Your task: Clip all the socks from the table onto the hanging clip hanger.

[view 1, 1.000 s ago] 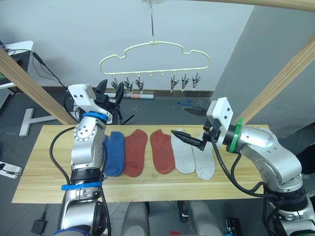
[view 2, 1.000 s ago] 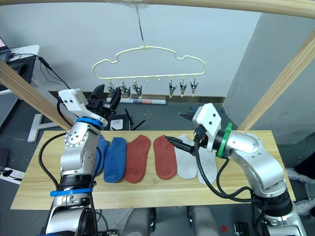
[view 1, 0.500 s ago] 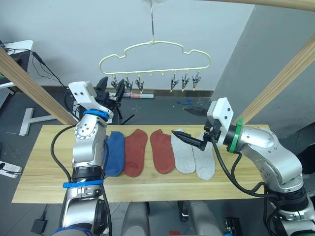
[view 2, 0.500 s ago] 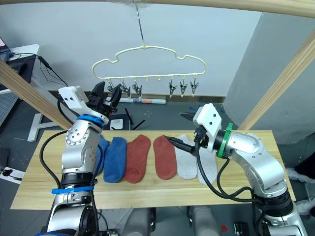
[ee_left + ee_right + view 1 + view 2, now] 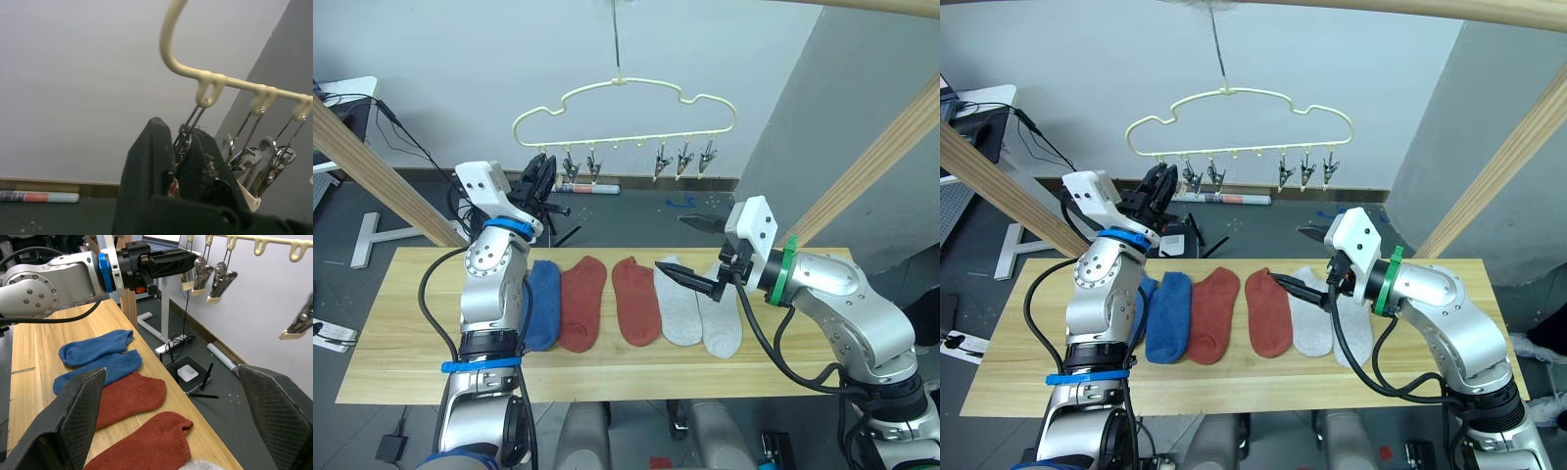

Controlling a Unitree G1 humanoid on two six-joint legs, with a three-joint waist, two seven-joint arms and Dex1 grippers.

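Observation:
Next, the right gripper picks up the light grey sock by its cuff end [image 5: 722, 343] to bring the sock's cuff up to the clip hanger.
Six socks lie in a row on the table [image 5: 401, 343]: a blue sock [image 5: 543, 304], a second blue sock [image 5: 93, 347] partly behind my left arm, two rust-red socks [image 5: 582, 302] [image 5: 636, 299] and two grey socks [image 5: 677, 299] [image 5: 717, 318]. The cream clip hanger [image 5: 626, 103] hangs above and behind the table with no sock on it. My left gripper [image 5: 541, 176] is raised to the hanger's left end, shut on the leftmost clip [image 5: 183, 142]. My right gripper [image 5: 671, 242] hovers open above the grey socks, holding nothing.
Thick wooden frame poles slant down at the left [image 5: 372, 166] and at the right [image 5: 862, 171]. On the floor behind the table lie a rolled tube [image 5: 582, 189] and a small black-and-white device [image 5: 191, 373], with cables at the far left.
My left gripper moved slightly up and right to the leftmost clip and closed on it. The hanger shifted a little to the right. The right arm stayed still.

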